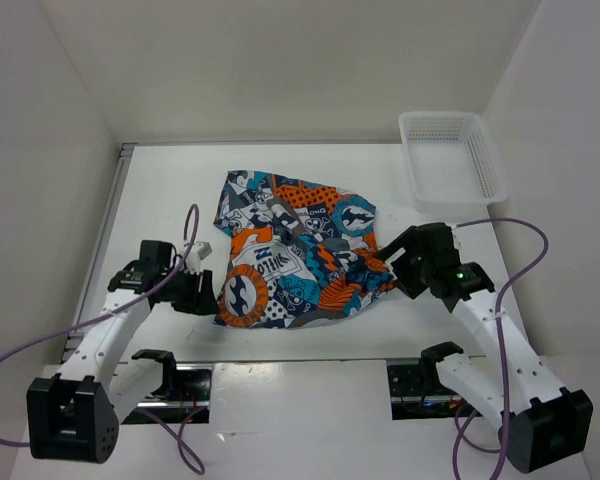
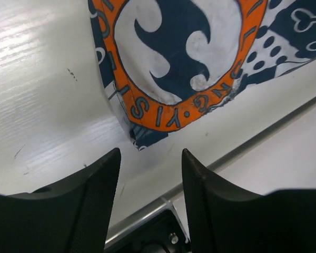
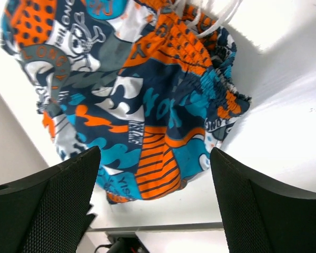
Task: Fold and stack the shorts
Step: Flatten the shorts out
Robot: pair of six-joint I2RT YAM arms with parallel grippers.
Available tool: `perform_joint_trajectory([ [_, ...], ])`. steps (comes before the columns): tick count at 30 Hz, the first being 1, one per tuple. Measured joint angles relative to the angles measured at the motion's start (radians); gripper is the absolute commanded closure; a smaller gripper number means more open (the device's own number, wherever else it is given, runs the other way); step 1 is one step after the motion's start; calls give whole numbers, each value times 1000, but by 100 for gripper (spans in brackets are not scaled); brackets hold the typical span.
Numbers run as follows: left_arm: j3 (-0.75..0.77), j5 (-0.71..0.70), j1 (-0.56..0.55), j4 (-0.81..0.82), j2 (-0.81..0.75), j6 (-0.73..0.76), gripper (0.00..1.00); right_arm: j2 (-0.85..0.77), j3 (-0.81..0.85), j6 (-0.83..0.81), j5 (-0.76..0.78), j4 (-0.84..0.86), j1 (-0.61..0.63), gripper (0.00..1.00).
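Next, the right gripper grabs the near end of the gathered waistband of the shorts, to lift the shorts and spread them for folding.
The shorts (image 1: pixel 295 250) lie spread and rumpled in the middle of the white table, printed in orange, teal, white and black with round badges. My left gripper (image 1: pixel 202 290) is open and empty just left of their near left corner; the left wrist view shows that corner with an orange-ringed badge (image 2: pixel 184 58) a little ahead of my fingertips (image 2: pixel 150 153). My right gripper (image 1: pixel 392 262) is open and empty at the shorts' right edge; the right wrist view shows the gathered waistband (image 3: pixel 221 89) and drawstrings between and beyond its spread fingers (image 3: pixel 155 153).
A white plastic mesh basket (image 1: pixel 452 160) stands at the back right corner. A metal rail (image 1: pixel 300 368) runs along the table's left edge. White walls close in the left, back and right sides. Purple cables loop beside both arms.
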Motion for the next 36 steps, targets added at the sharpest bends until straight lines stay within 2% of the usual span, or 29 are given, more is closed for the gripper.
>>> perform_joint_trajectory([
  [1, -28, 0, -3, 9, -18, -1, 43, -14, 0, 6, 2, -4, 0, 11],
  [4, -97, 0, -17, 46, -48, -1, 33, -54, 0, 22, 3, -6, 0, 11],
  [10, -157, 15, -39, 160, -28, -1, 33, -73, -4, 42, -27, -14, 0, 11],
  [13, -182, 30, -52, 225, 9, -2, 34, -111, -31, 70, -39, -35, 0, 16],
  [14, -188, 34, -58, 242, 19, -2, 37, -129, -45, 83, -39, -43, 0, 16],
  [16, -198, 41, -67, 279, 36, -5, 53, -160, -85, 109, -42, -51, 0, 17],
  [17, -200, 44, -69, 295, 44, -4, 66, -169, -106, 122, -45, -51, 0, 19],
  [18, -201, 48, -70, 308, 51, -5, 91, -175, -127, 134, -48, -52, 0, 21],
  [19, -200, 50, -71, 317, 57, -9, 100, -173, -146, 144, -50, -51, 0, 22],
  [23, -165, 38, -71, 313, 66, -3, 100, -117, -192, 163, -42, -34, 0, 35],
  [28, -37, 29, -71, 304, 75, -2, 100, 50, -195, 132, -2, 55, 0, 36],
  [31, 22, 29, -70, 309, 99, -2, 100, 163, -190, 86, 12, 106, 0, 47],
  [32, 35, 28, -69, 309, 107, -2, 100, 202, -187, 72, 14, 126, 0, 55],
  [33, 48, 27, -69, 306, 117, -2, 100, 246, -179, 55, 16, 142, 0, 65],
  [34, 61, 26, -69, 304, 126, -2, 100, 290, -168, 40, 17, 158, 0, 89],
  [35, 71, 26, -69, 298, 132, -2, 100, 330, -154, 27, 19, 166, 0, 97],
  [36, 85, 26, -69, 287, 136, -2, 100, 369, -132, 20, 21, 167, 0, 100],
])
